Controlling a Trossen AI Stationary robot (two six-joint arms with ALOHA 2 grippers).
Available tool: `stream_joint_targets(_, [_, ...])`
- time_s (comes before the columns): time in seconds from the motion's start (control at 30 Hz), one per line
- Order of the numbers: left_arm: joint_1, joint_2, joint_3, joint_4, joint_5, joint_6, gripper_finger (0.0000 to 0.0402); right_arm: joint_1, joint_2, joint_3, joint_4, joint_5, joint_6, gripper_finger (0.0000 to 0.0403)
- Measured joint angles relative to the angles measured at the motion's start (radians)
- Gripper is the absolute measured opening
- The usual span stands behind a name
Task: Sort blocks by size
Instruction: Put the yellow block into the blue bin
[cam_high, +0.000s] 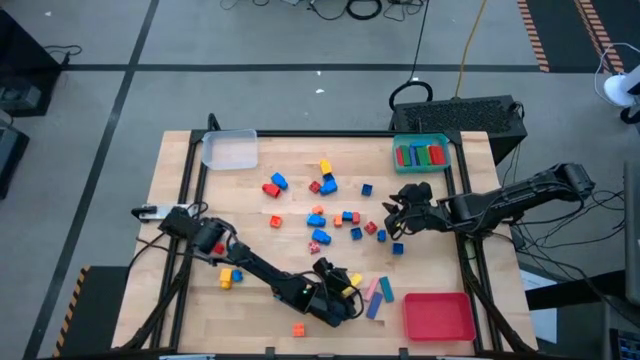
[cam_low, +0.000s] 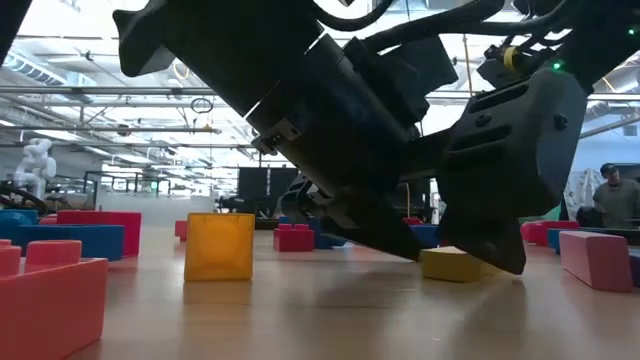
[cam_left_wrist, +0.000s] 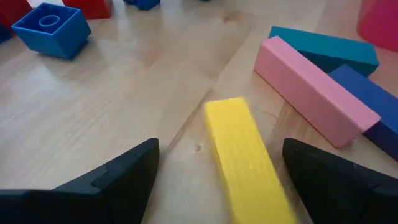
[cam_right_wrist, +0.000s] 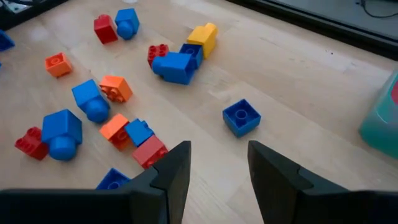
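The yellow block (cam_high: 354, 281) (cam_left_wrist: 242, 155) has both of my left gripper's fingertips along its long sides, down near the table. My left gripper would hold it if it closed now, so it needs to close.
A long yellow block (cam_left_wrist: 242, 155) lies flat on the table near its front edge. My left gripper (cam_left_wrist: 217, 155) is open, slanting down over it with one finger on each side of the block and a gap to both. In the high view this gripper (cam_high: 345, 290) is at the near middle. Just right of the yellow block, pink (cam_left_wrist: 311, 87), teal (cam_left_wrist: 323, 46) and dark blue (cam_left_wrist: 367, 102) long blocks lie side by side. My right gripper (cam_high: 397, 212) hangs open and empty above the table's right part, with small blocks (cam_right_wrist: 99, 99) scattered in front of it.
A red tray (cam_high: 438, 316) sits at the near right. A teal tray (cam_high: 421, 153) holding several blocks is at the far right, and a clear tray (cam_high: 230, 150) at the far left. Loose blocks lie at the near left (cam_high: 230, 276) and the near edge (cam_high: 298, 329).
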Motion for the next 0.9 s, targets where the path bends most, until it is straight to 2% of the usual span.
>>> stream_joint_targets(0.17, [0.001, 0.000, 0.000, -0.023, -0.003, 0.003, 0.0290, 0.000, 0.000, 0.000, 0.000, 0.001, 0.000, 0.0144])
stream_joint_targets(0.3, [0.006, 0.000, 0.000, -0.023, 0.006, 0.011, 0.0218, 0.000, 0.000, 0.000, 0.000, 0.001, 0.000, 0.0144])
stream_joint_targets(0.5, [0.027, -0.006, 0.002, -0.020, 0.096, 0.107, 0.0111, 0.000, 0.000, 0.000, 0.000, -0.001, -0.054, 0.0144])
stream_joint_targets(0.63, [0.046, -0.010, 0.002, -0.020, 0.148, 0.142, 0.0108, 0.000, 0.000, 0.000, -0.001, -0.012, -0.146, 0.0144])
stream_joint_targets(0.9, [0.084, -0.034, 0.000, -0.031, 0.241, 0.228, 0.0108, -0.001, 0.000, 0.000, -0.002, -0.192, -0.267, 0.0144])
